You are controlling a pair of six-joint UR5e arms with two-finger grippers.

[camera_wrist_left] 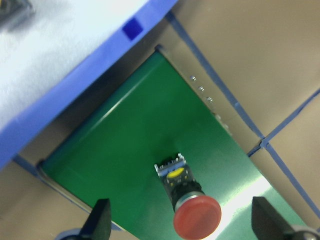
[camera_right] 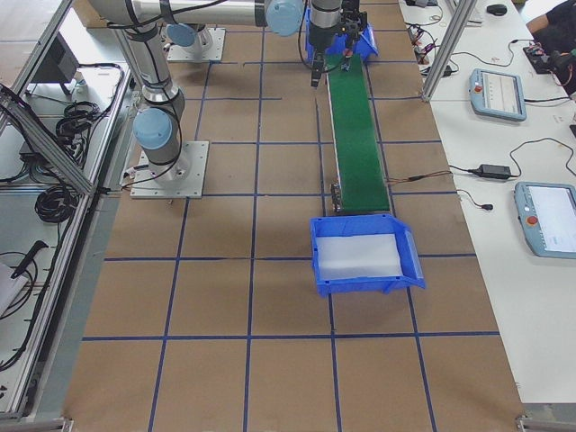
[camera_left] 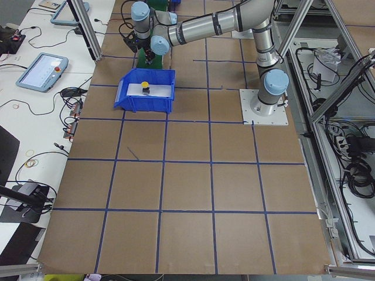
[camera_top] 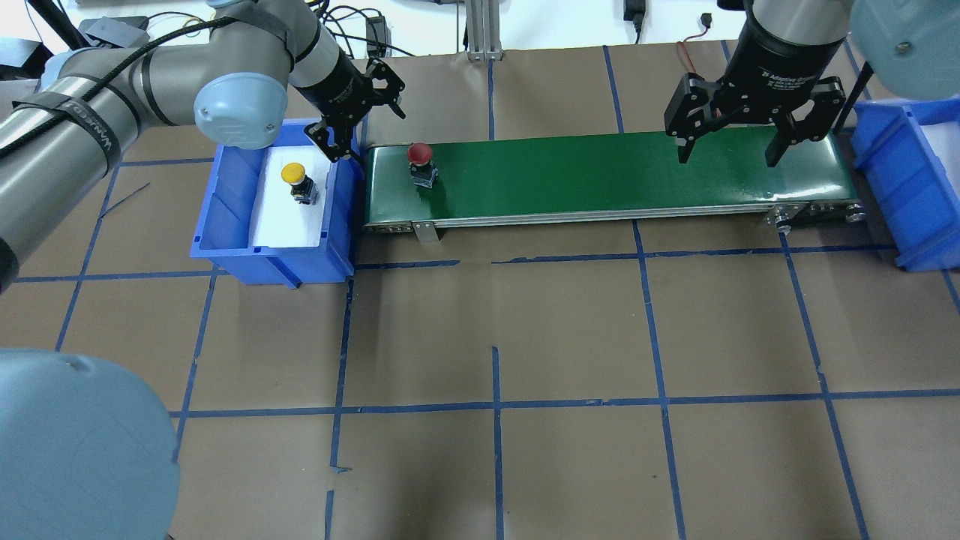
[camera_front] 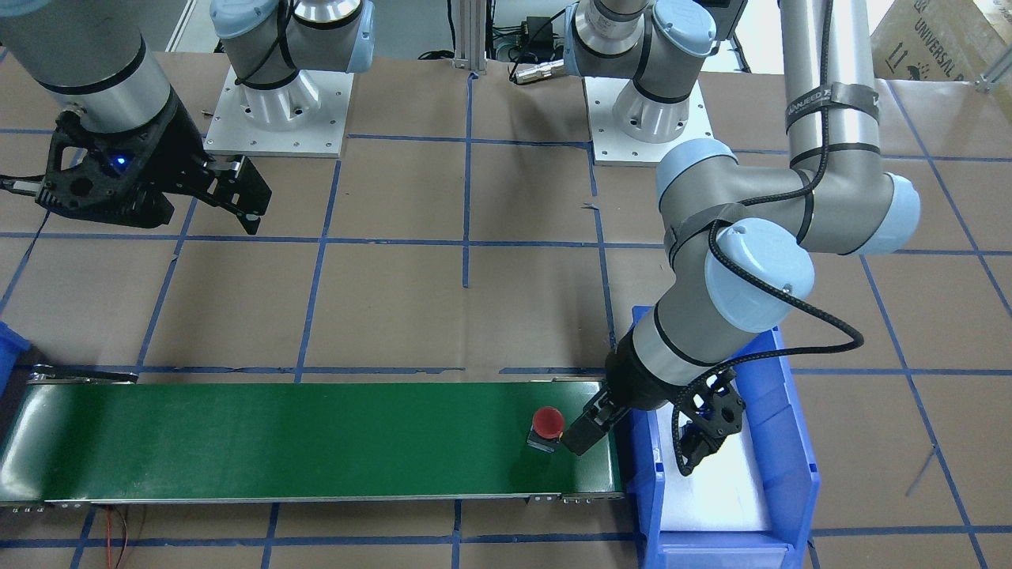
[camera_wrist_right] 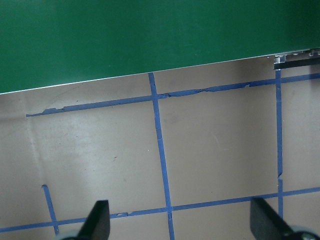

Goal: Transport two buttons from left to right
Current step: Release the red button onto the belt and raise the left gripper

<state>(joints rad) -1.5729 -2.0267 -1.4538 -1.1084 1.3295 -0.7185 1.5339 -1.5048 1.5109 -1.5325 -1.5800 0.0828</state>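
Observation:
The left gripper grabs the yellow button by its round capped top next, to carry the second button onto the green conveyor belt (camera_front: 313,441) (camera_wrist_left: 125,140).
The red button (camera_top: 421,161) stands upright on the left end of the green conveyor belt (camera_top: 600,176); it also shows in the front view (camera_front: 545,427) and the left wrist view (camera_wrist_left: 192,207). The yellow button (camera_top: 298,180) stands in the left blue bin (camera_top: 225,217) on its white liner. My left gripper (camera_top: 352,112) is open and empty, above the gap between that bin and the belt's end, right beside the red button. My right gripper (camera_top: 729,146) is open and empty high above the bare table beside the belt.
A second blue bin (camera_top: 900,172) with a white liner stands past the belt's right end. The table is brown paper with a blue tape grid. The arm bases (camera_front: 277,103) stand at the back of the table.

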